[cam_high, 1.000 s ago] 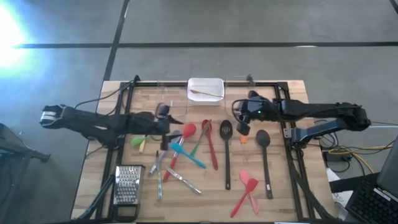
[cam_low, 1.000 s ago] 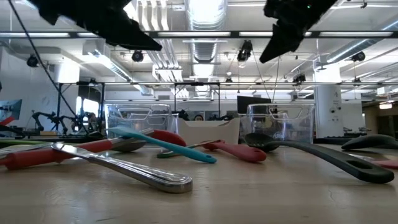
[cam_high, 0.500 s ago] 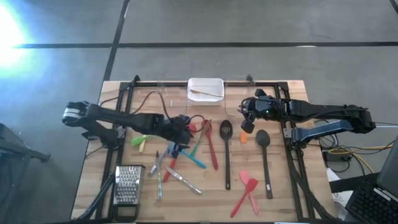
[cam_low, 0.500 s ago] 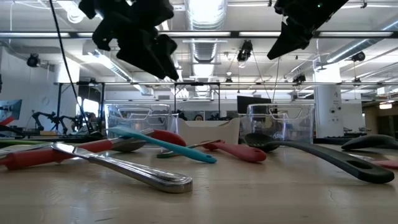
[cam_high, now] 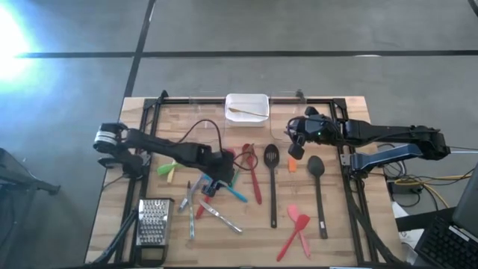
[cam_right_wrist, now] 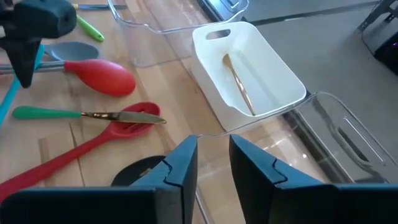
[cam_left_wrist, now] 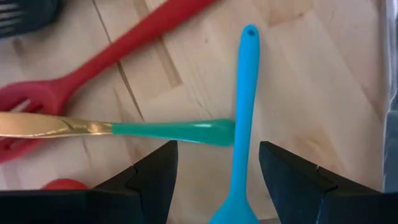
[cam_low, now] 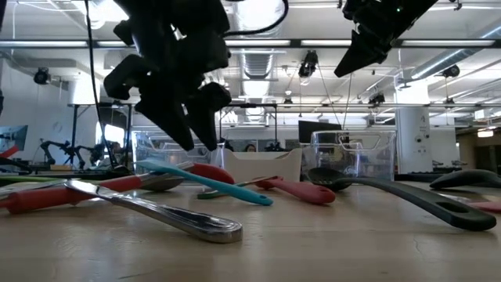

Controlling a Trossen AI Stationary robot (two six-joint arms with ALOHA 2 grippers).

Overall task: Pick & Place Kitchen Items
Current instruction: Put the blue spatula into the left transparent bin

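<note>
The left gripper picks up the blue spatula by its slim handle [cam_left_wrist: 245,112] next, to place the spatula in the clear bin.
The kitchen items lie spread over the wooden table [cam_high: 336,232]. My left gripper [cam_high: 217,181] hangs open, pointing steeply down, just above a blue spatula [cam_left_wrist: 243,112]. Its two fingers stand on either side of the spatula's handle without touching it. Beside the handle lie a green-handled gold knife [cam_left_wrist: 168,130] and a red slotted spoon [cam_left_wrist: 124,50]. In the low view the left gripper [cam_low: 192,133] is clear of the blue spatula [cam_low: 205,182]. My right gripper [cam_high: 296,147] hovers high over the far right part of the table, slightly open, with nothing between its fingers.
A white bin [cam_high: 247,107] holding a gold spoon stands at the far edge between two clear bins [cam_right_wrist: 348,130]. A black slotted spoon [cam_high: 272,187], a black spoon [cam_high: 317,187], pink spatulas [cam_high: 295,228], metal cutlery [cam_high: 216,213] and a grater [cam_high: 153,223] lie nearer.
My left gripper has swung toward the table's right and come down, tipping from nearly level to steeply downward, and now hangs over the blue spatula. Its fingers stay open. No utensil has moved.
</note>
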